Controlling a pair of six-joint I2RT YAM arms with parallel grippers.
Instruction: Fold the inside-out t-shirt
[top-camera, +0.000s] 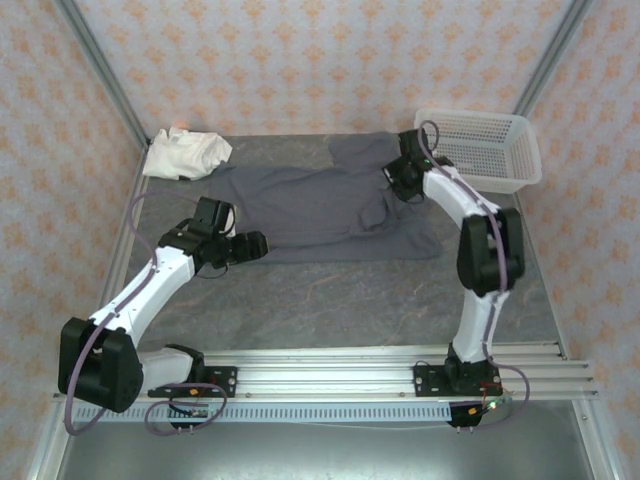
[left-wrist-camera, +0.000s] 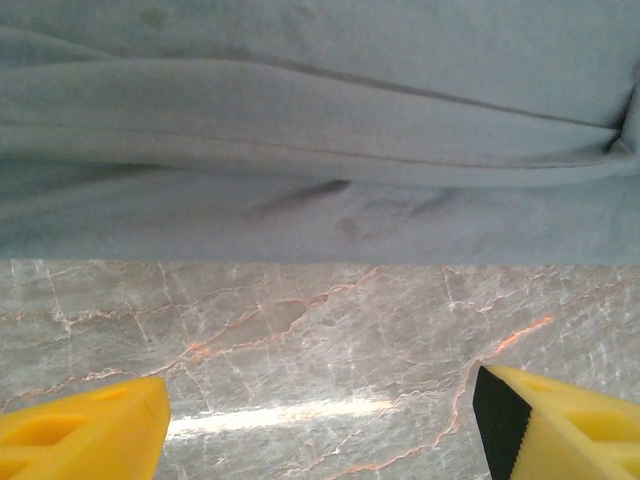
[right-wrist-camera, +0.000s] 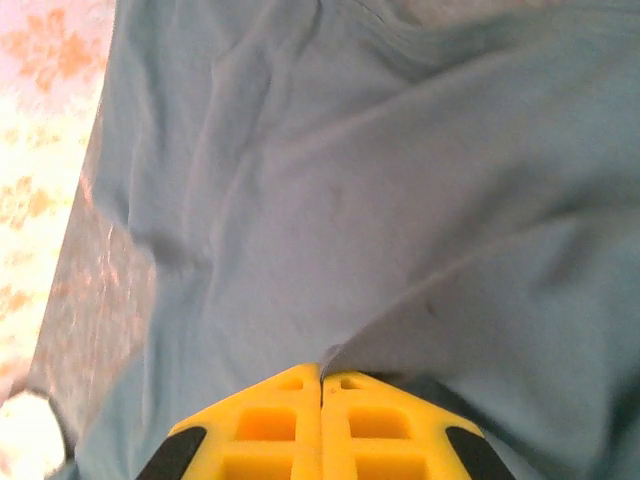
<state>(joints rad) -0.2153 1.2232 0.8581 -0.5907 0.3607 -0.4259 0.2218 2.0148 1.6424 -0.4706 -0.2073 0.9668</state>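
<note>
My right gripper is pinching a fold of the t-shirt. My left gripper will next grab the t-shirt's opposite side, to pull the t-shirt (top-camera: 320, 205) evenly nearer for folding.
The inside-out t-shirt (top-camera: 320, 205), dark slate-grey, lies spread and rumpled across the back half of the table. My right gripper (top-camera: 395, 180) sits over its far right part. In the right wrist view the yellow fingers (right-wrist-camera: 270, 425) are pressed together, and a raised fold of the t-shirt (right-wrist-camera: 330, 180) is pinched at their tips. My left gripper (top-camera: 255, 245) hovers at the shirt's near left edge. In the left wrist view it (left-wrist-camera: 320, 430) stands open over bare marble, with the shirt's folded hem (left-wrist-camera: 320, 150) just ahead and nothing between the fingers.
A white plastic basket (top-camera: 490, 150) stands at the back right corner. A crumpled cream-white garment (top-camera: 185, 153) lies at the back left, next to the shirt's sleeve. The grey marble table (top-camera: 350, 300) extends bare toward the arm bases.
</note>
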